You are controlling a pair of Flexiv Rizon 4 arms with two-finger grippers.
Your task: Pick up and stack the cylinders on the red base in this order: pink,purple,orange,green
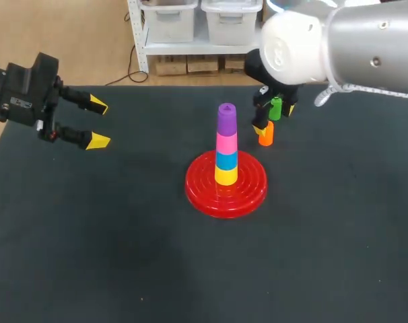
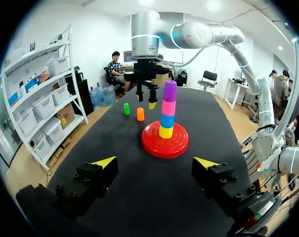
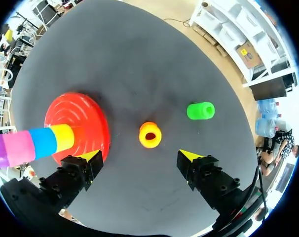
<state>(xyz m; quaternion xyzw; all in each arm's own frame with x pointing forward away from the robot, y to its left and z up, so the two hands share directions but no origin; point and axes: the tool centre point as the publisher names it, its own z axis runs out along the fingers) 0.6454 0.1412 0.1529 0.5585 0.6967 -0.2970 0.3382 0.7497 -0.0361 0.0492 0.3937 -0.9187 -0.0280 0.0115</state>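
Observation:
I need to grab the orange cylinder by its upper end around the hole next with my right gripper. Then it can be stacked onto the purple cylinder.
The red base carries a stack of yellow, blue, pink and purple cylinders. The orange cylinder stands upright behind and to the right of it, and the green cylinder is just beyond. My right gripper hangs open above these two. In the right wrist view the orange cylinder sits below and just ahead of the open right gripper, with the green cylinder further out and the base beside it. My left gripper is open and holds nothing at the far left.
In the left wrist view the base and its stack stand well ahead of the left gripper, with bare black table between. The orange cylinder and green cylinder stand beyond, under my right arm.

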